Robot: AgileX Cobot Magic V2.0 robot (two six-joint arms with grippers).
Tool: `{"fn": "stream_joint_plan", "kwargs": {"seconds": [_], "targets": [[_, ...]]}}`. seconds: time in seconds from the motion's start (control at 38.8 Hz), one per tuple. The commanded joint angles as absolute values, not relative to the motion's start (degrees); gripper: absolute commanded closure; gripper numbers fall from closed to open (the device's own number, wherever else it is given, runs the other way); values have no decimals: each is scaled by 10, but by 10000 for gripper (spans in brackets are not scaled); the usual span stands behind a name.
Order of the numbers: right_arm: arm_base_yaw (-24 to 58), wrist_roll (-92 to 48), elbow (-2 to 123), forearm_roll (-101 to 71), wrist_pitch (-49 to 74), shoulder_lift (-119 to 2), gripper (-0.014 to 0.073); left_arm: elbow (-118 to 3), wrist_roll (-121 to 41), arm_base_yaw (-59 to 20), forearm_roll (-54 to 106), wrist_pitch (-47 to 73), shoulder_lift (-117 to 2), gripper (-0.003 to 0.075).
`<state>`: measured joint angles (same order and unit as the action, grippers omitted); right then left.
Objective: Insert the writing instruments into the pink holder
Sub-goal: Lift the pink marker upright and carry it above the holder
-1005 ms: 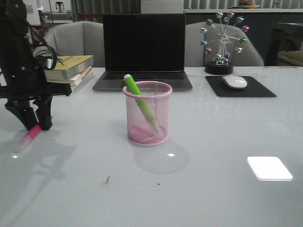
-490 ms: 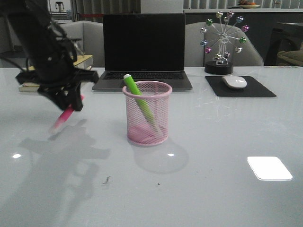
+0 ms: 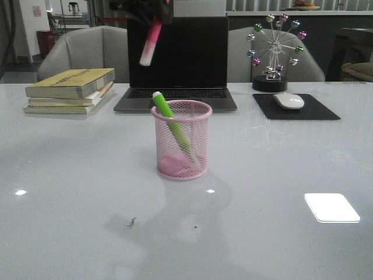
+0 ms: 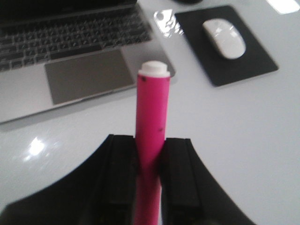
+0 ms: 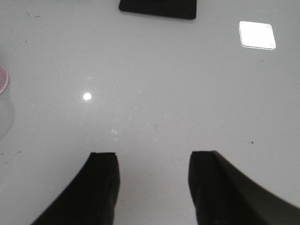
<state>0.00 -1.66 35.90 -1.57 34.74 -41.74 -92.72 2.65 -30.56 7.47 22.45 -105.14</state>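
The pink marker's whitish cap (image 3: 145, 60) is still above the pink holder's rim (image 3: 181, 109), so it's too early for my left gripper to let go of the marker. It should first lower the marker about 7 cm and move it about 6 cm across, into the holder.
The pink holder (image 3: 181, 140) stands mid-table in the front view, with the green marker (image 3: 169, 118) leaning inside it, one end above the rim. High above and behind the holder, my left gripper (image 3: 152, 16) is shut on the pink marker (image 3: 150, 42), whose whitish cap hangs downward. In the left wrist view the same pink marker (image 4: 152, 110) sticks out from between the shut fingers of the left gripper (image 4: 150, 146). My right gripper (image 5: 152, 161) is open over bare table, nothing between its fingers; a sliver of the holder (image 5: 2, 77) shows at the frame edge.
An open laptop (image 3: 176, 61) stands behind the holder. A stack of books (image 3: 71, 89) lies at the back left. A white mouse (image 3: 288, 101) rests on a black pad (image 3: 295, 107), with a ferris-wheel ornament (image 3: 274, 49) behind it.
My left gripper has lifted the pink marker from low at the table's left, moving right and up to high above the laptop. The holder and green marker have not moved.
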Motion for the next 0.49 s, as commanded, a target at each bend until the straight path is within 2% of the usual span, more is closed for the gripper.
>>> {"fn": "stream_joint_plan", "kwargs": {"seconds": [0.0,0.15,0.36,0.46], "targets": [[-3,-22,375,-12,301,-415,144,-918,26,-330,92,113,-1004,619],[-3,-22,375,-12,301,-415,144,-831,26,-358,111,-8,-981,619],[-3,-22,375,-12,301,-415,144,-675,26,-389,167,-249,-961,620],[-3,-22,375,-12,301,-415,144,-629,26,-405,173,-324,-971,620]]}}
